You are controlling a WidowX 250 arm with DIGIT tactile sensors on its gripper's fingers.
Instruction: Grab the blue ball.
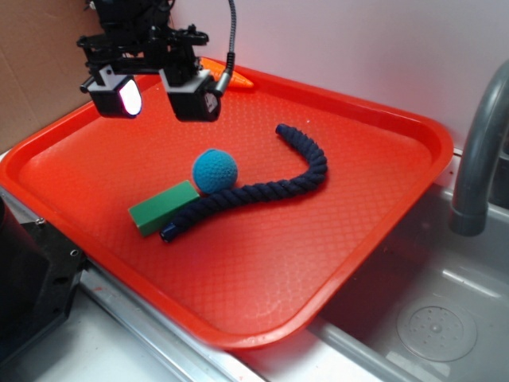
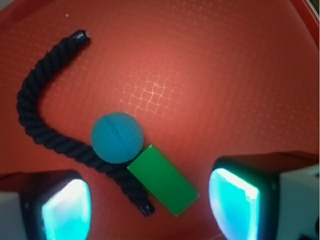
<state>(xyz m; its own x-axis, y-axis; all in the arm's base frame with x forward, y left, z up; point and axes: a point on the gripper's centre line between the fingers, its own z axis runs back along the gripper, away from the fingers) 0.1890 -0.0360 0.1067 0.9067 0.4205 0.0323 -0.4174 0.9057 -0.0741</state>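
The blue ball needs to come up clear of the green block (image 1: pixel 163 207) and the rope, so my gripper should reach it and grab it by its round middle (image 1: pixel 215 171).
The blue ball (image 1: pixel 215 170) (image 2: pixel 118 137) is a small teal crocheted ball resting on the orange tray (image 1: pixel 262 270), touching a green block (image 1: pixel 163 207) (image 2: pixel 163 179) and a dark navy braided rope (image 1: pixel 262 187) (image 2: pixel 45 120). My gripper (image 1: pixel 155 94) (image 2: pixel 150 205) hangs open well above the tray, up and to the left of the ball in the exterior view. Nothing sits between its glowing fingers (image 2: pixel 235 202). In the wrist view the ball lies ahead of the jaws, slightly left of centre.
An orange object (image 1: pixel 238 78) lies at the tray's far rim behind the gripper. A grey faucet (image 1: pixel 481 143) and steel sink (image 1: pixel 429 318) stand to the right. A black block (image 1: pixel 28 270) sits at the front left. Cardboard stands at the back left.
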